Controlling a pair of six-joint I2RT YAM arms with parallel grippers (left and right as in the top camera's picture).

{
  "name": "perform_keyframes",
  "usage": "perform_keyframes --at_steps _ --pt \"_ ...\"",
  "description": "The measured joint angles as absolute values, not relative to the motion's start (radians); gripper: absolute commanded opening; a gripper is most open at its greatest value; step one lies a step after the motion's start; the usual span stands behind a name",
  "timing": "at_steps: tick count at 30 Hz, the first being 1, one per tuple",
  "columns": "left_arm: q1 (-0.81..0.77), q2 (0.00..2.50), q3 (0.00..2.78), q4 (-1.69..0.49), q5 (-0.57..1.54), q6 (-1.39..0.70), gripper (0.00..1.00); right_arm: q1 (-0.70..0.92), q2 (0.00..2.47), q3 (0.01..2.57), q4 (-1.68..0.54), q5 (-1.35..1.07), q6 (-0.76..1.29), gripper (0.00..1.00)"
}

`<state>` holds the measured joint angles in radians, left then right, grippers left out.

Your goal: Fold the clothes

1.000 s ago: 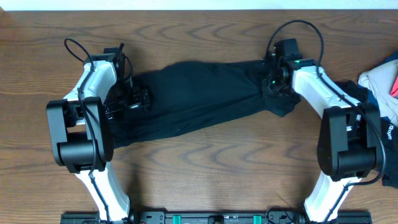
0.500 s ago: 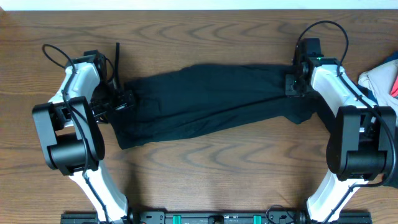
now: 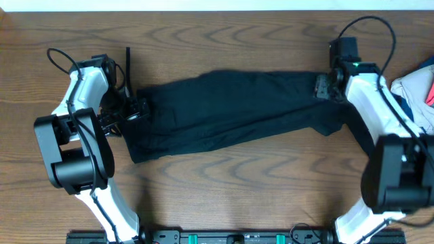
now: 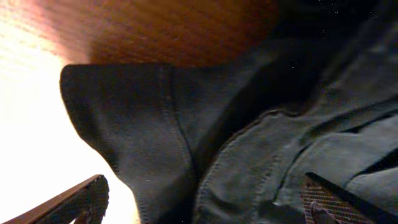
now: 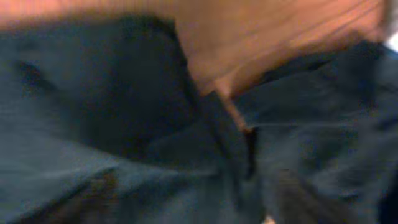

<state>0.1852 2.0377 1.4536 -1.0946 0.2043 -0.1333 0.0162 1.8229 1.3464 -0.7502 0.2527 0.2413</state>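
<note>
My right gripper will grab the long black garment by its far end next. Then it will fold that end over onto the garment's middle.
One of the clothes, a long black garment, lies stretched across the middle of the table, wrinkled, with its left end hanging lower. My left gripper hovers at that left end. In the left wrist view it stands wide open, its fingers either side of a stitched hem corner, gripping nothing. My right gripper is at the upper right end of the garment. The right wrist view is blurred: black cloth fills it and two dark finger shapes stand far apart, nothing pinched between them.
More clothes, whitish with pink and blue, are piled at the table's right edge behind my right arm. Bare wooden table runs in front of the garment. Both arm bases stand at the front corners.
Both arms pulled outward and drew the black garment out longer and flatter. In the last half second the right gripper let go and shifted slightly right; the left stayed put.
</note>
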Motion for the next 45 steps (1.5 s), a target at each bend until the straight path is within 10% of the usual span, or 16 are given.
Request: perform_keyframes --at_steps 25,45 --pt "0.189 2.036 1.454 -1.084 0.215 -0.134 0.98 -0.141 1.864 1.346 -0.708 -0.123 -0.215 0.99" --pt "0.189 2.036 1.454 -1.084 0.215 -0.134 0.98 -0.18 2.008 1.346 -0.768 -0.244 -0.207 0.99"
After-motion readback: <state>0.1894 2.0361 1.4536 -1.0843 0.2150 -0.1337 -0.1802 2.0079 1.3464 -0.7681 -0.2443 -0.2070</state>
